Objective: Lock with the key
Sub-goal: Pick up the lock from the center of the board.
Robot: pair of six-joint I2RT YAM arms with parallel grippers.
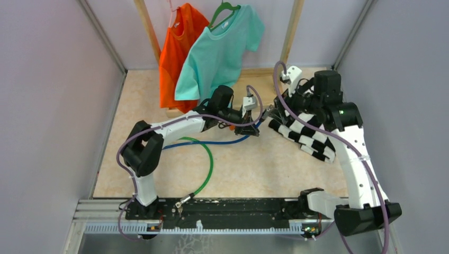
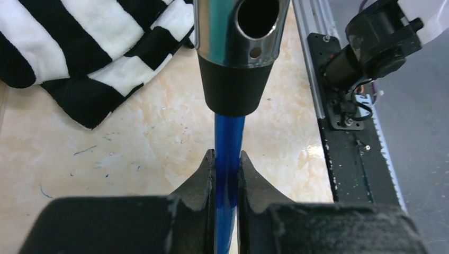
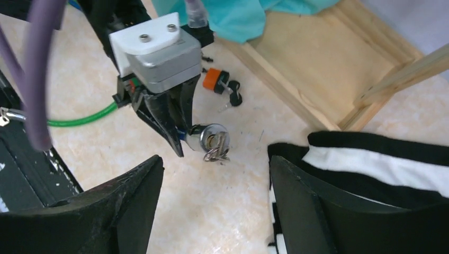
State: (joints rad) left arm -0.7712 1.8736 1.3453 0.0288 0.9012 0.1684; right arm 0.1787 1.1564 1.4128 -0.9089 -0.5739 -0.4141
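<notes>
The robot's right gripper will next pick up the lock head (image 2: 241,53) by its silver metal body, so the socket and key stay free for inserting and locking.
A blue cable lock (image 2: 229,143) ends in a silver lock head (image 2: 241,53) with a black collar. My left gripper (image 2: 227,159) is shut on the blue cable just below that collar, above the table. The round socket in the head's side shows dark and empty. In the right wrist view the lock head (image 3: 209,138) faces me, and a key (image 3: 216,153) with its ring sticks out of the keyhole. My right gripper (image 3: 215,161) stands open in front of the key, nothing between its fingers. From above, both grippers (image 1: 253,127) (image 1: 272,110) meet mid-table.
A black-and-white striped shirt (image 1: 302,132) lies under the right arm. An orange shirt (image 1: 174,47) and a teal shirt (image 1: 222,47) hang on a wooden frame (image 3: 296,95). A green cable (image 1: 206,164) curves across the front left. A small orange lock (image 3: 214,80) with keys lies by the frame.
</notes>
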